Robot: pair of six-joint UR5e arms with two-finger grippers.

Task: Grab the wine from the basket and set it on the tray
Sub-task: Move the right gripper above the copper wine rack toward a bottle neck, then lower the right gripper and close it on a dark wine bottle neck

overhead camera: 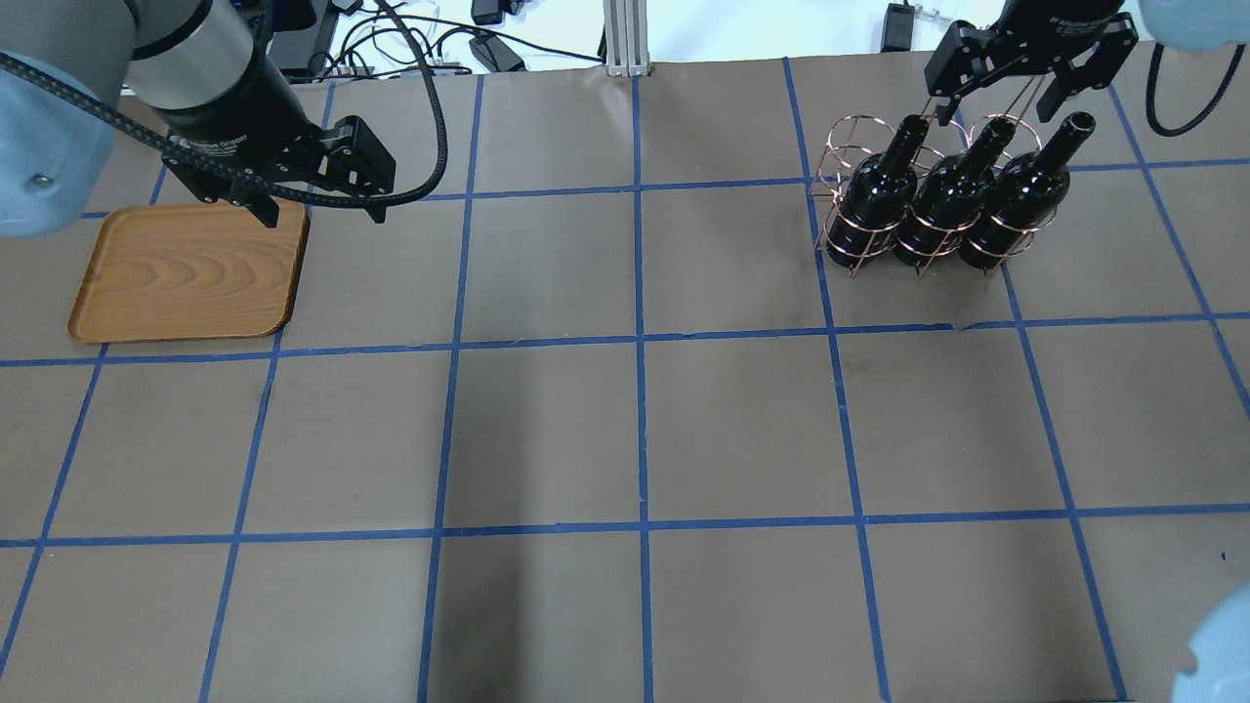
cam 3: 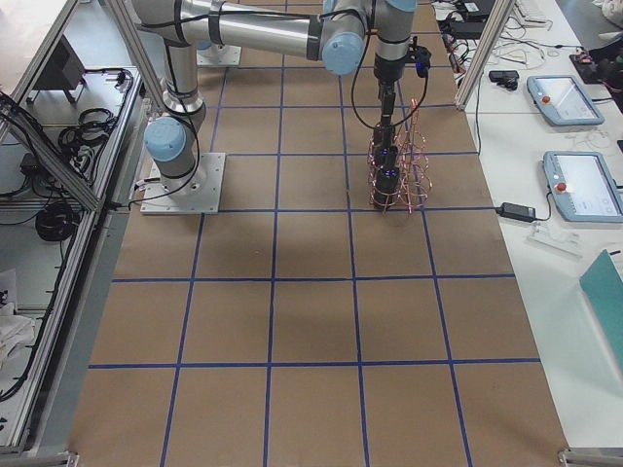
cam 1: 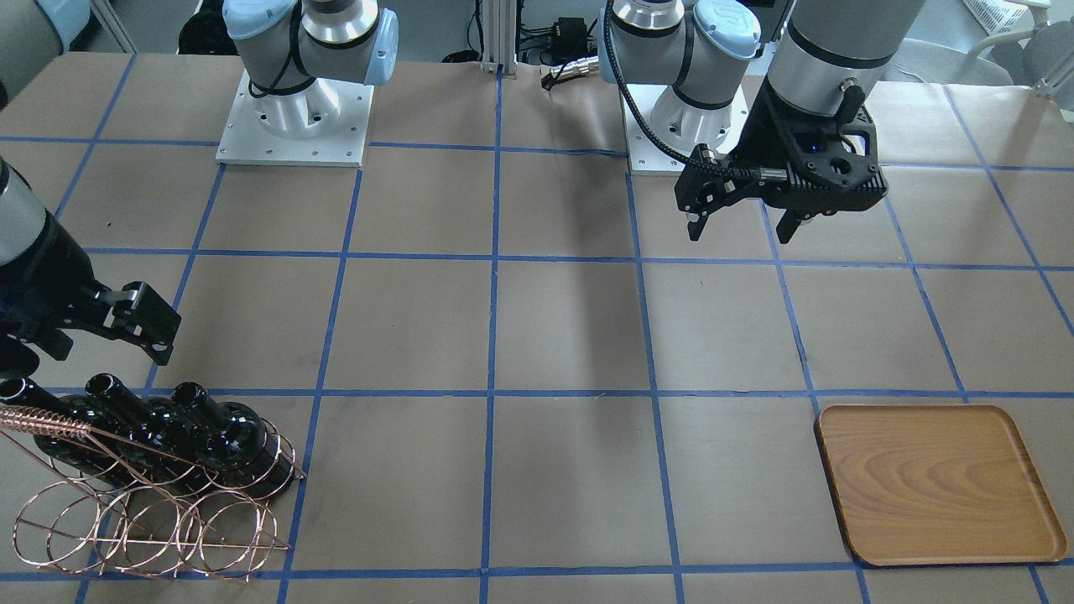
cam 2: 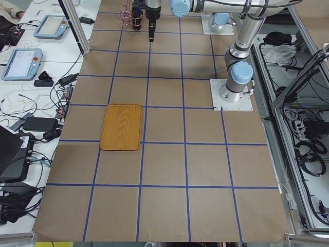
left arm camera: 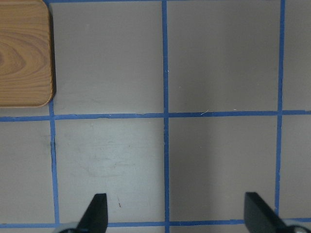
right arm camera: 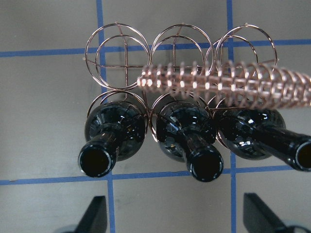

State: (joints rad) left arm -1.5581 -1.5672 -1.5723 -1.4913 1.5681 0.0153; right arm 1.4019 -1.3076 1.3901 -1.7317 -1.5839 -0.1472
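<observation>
Next, my right gripper grabs the middle wine bottle by its neck (cam 1: 119,396). Then I lift the wine bottle out of the basket for the tray (cam 1: 940,486).
Three black wine bottles (overhead camera: 942,210) stand upright in the front row of the copper wire basket (overhead camera: 850,146), necks up; its back rings are empty. In the right wrist view the bottle mouths (right arm camera: 204,165) sit just beyond my fingertips, under the coiled handle (right arm camera: 228,85). My right gripper (overhead camera: 996,103) (right arm camera: 177,218) is open and empty, hovering over the bottle necks. The wooden tray (overhead camera: 186,273) (cam 1: 940,486) lies empty at the table's other end. My left gripper (overhead camera: 322,210) (cam 1: 742,228) is open and empty, held above the table beside the tray's corner (left arm camera: 24,53).
Brown paper with a blue tape grid covers the table. The two arm bases (cam 1: 294,109) (cam 1: 684,117) stand at the robot's edge. Cables and a post (overhead camera: 620,39) line the operators' side, with tablets (cam 3: 574,185) on the side benches.
</observation>
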